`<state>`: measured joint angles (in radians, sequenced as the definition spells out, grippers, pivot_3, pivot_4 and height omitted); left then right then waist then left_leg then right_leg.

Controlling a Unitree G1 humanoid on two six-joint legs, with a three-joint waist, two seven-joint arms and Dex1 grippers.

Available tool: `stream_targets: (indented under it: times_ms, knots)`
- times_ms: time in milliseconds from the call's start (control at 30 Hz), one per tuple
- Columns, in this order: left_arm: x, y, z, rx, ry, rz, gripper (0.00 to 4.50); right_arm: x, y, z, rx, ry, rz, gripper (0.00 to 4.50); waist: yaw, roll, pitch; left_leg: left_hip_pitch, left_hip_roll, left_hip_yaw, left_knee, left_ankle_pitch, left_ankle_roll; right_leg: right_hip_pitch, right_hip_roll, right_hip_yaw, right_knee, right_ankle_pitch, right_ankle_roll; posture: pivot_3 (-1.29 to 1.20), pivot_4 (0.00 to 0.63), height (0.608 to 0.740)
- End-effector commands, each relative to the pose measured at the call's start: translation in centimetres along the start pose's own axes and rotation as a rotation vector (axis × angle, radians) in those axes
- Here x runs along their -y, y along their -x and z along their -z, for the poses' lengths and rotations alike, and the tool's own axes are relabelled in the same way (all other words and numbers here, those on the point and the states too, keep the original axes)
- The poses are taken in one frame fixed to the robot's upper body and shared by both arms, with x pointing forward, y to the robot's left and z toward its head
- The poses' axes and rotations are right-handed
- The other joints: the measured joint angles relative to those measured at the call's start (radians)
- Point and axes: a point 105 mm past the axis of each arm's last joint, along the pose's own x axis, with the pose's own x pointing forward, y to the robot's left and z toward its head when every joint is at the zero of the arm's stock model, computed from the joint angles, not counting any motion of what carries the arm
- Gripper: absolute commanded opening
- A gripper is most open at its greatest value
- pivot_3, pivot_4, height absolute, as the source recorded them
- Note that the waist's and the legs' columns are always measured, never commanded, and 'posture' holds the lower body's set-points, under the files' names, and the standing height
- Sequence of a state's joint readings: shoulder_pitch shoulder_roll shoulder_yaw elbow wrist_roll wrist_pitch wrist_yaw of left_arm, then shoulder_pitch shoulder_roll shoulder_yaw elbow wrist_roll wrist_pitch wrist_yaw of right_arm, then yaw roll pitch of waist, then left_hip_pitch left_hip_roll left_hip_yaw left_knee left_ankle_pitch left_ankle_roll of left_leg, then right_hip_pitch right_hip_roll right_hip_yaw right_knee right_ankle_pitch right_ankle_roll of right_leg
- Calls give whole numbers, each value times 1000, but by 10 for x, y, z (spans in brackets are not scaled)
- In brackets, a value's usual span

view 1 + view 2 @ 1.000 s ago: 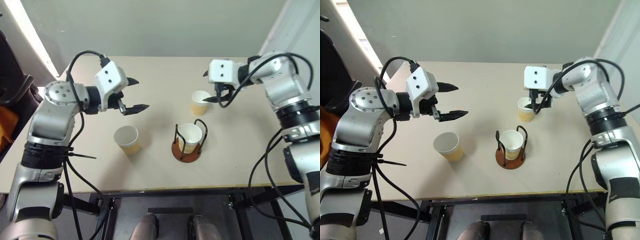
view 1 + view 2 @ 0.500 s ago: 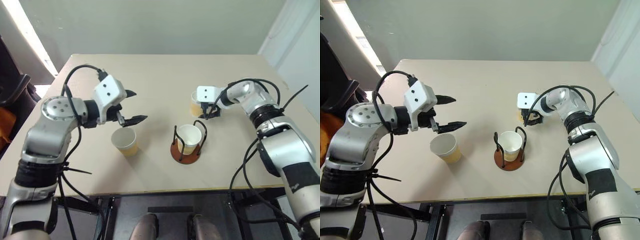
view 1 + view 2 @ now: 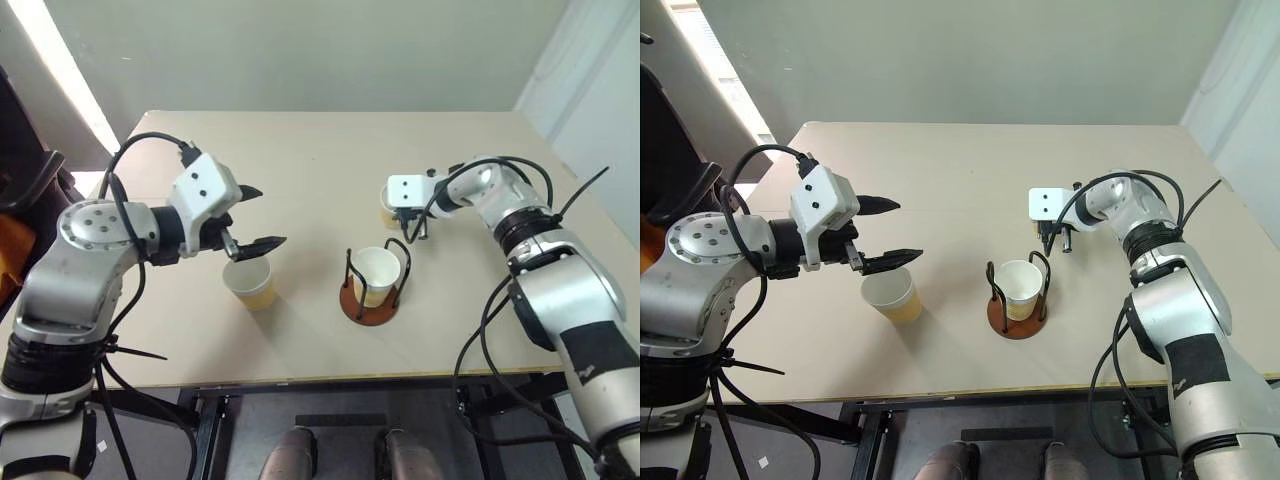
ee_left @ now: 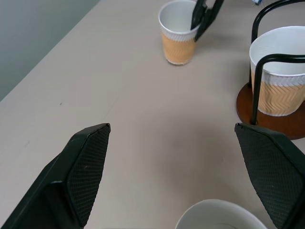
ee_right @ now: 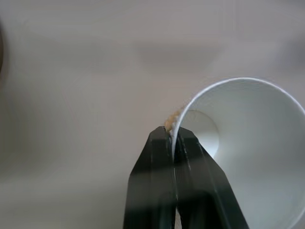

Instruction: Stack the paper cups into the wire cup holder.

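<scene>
I need to take hold of the yellow-tan paper cup by its rim with my left gripper next. Then it can be stacked into the wire cup holder (image 3: 371,306).
Three yellow-tan paper cups stand on the table. One paper cup (image 3: 376,273) sits inside the wire cup holder (image 3: 371,306), black loops on a reddish-brown disc. A second cup (image 3: 250,283) stands to its left, just below my left gripper (image 3: 256,217), which hovers open with nothing between its fingers. The third cup (image 4: 177,42) stands beyond the holder, mostly hidden behind my right wrist in the eye views. My right gripper (image 5: 174,134) is shut on that cup's rim, one finger inside the cup (image 5: 248,138) and one outside.
The beige table (image 3: 300,150) has open surface at the back and along the front edge. A pale wall runs behind it. At the far left, a dark chair with something orange (image 3: 12,240) stands beside the table.
My right gripper came down onto the far cup and shut on its rim. The left gripper drew back a little above the near cup and stayed open.
</scene>
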<state>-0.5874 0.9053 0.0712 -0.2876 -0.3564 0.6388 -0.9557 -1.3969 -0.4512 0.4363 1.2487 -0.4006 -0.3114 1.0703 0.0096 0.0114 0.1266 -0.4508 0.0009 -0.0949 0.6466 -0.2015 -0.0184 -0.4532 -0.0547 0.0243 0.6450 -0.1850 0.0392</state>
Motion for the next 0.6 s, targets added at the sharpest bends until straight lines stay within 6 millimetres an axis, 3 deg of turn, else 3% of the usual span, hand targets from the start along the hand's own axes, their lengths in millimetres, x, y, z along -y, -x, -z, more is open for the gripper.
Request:
stream_targets:
  times_ms: [33,133,233,333,500,600]
  knots:
    - [4,12,-18,64,-9,61,4500,32,49,-42,180,96,44,29,1,0,0,-1,0,0,0,0,0,0,0,0,0,0,-1,0,150,740]
    - [19,18,-27,116,17,187,4500,30,87,-73,338,171,-36,29,0,0,0,-3,0,0,0,-1,-1,-1,0,-1,-1,0,-1,0,150,740]
    - [18,21,-31,143,28,214,4500,13,118,-98,463,218,-110,29,1,0,0,-3,0,0,-1,3,-12,-1,2,-2,-1,-3,-5,0,150,740]
    - [21,27,-34,160,20,278,4500,-21,147,-122,644,177,-255,29,3,-1,0,-2,2,-1,-1,2,-12,2,3,-3,-2,-6,-8,0,150,740]
    - [24,33,-36,166,13,349,4500,-48,141,-107,533,179,-354,29,1,-1,0,0,1,-1,0,3,-12,4,3,0,-2,-8,-9,0,150,740]
    - [23,34,-34,159,13,361,4500,-53,135,-103,504,168,-379,29,-4,-1,0,3,2,-1,-1,3,-5,3,3,0,0,-9,-11,0,150,740]
